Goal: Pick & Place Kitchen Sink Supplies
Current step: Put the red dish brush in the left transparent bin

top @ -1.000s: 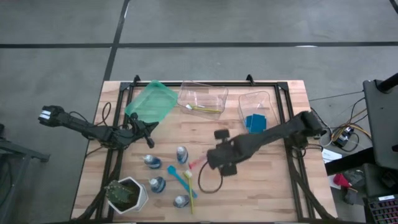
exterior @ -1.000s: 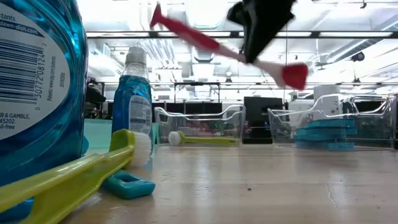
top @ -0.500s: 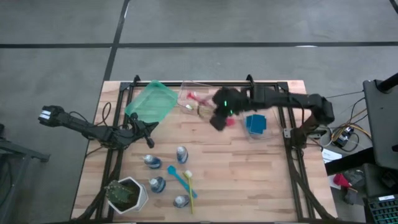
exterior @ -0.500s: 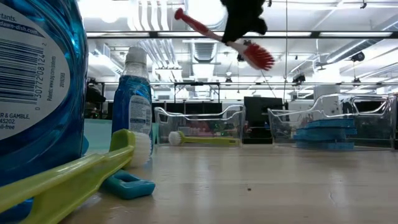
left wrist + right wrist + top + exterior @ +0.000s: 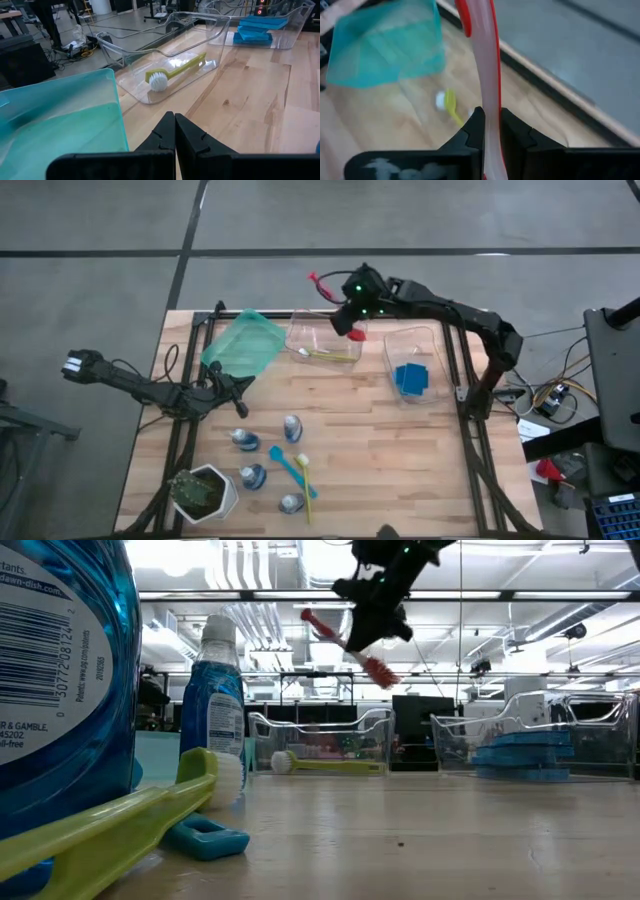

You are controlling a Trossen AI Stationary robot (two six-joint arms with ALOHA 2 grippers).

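The pink brush slants high above the middle clear bin [image 5: 300,330], handle past the bin's far rim. My right gripper keeps hold of the brush until the brush is lower.
My right gripper [image 5: 348,302] is shut on a pink long-handled brush [image 5: 333,300], high over the far rim of the middle clear bin [image 5: 300,330]; in the low view the brush [image 5: 330,632] slants with its bristle head [image 5: 381,670] lowest. My left gripper [image 5: 240,386] waits shut by the green bin [image 5: 243,343], touching nothing. Several blue-liquid bottles [image 5: 292,427] stand on the near left of the table. A teal brush [image 5: 283,462] and a yellow-green brush [image 5: 304,482] lie flat among them. Another yellow-green brush [image 5: 177,70] lies in the middle bin. My right gripper pinches the pink brush between its two fingers on the handle's middle stretch [image 5: 489,112]. The handle's free end [image 5: 313,278] sticks out past the fingers toward the far left. The brush is lifted clear and tilted, head [image 5: 356,335] down over the bin.
A clear bin [image 5: 432,340] at the far right holds blue sponges [image 5: 410,377]. A white pot with a green plant [image 5: 205,492] stands at the near left corner. The wooden table's middle and near right [image 5: 400,460] show bare wood.
My right gripper has swung from the table's middle up and toward the far edge, carrying the pink brush. The brush has turned about: its head now points down at the middle clear bin. The gripper has stayed shut on it throughout.
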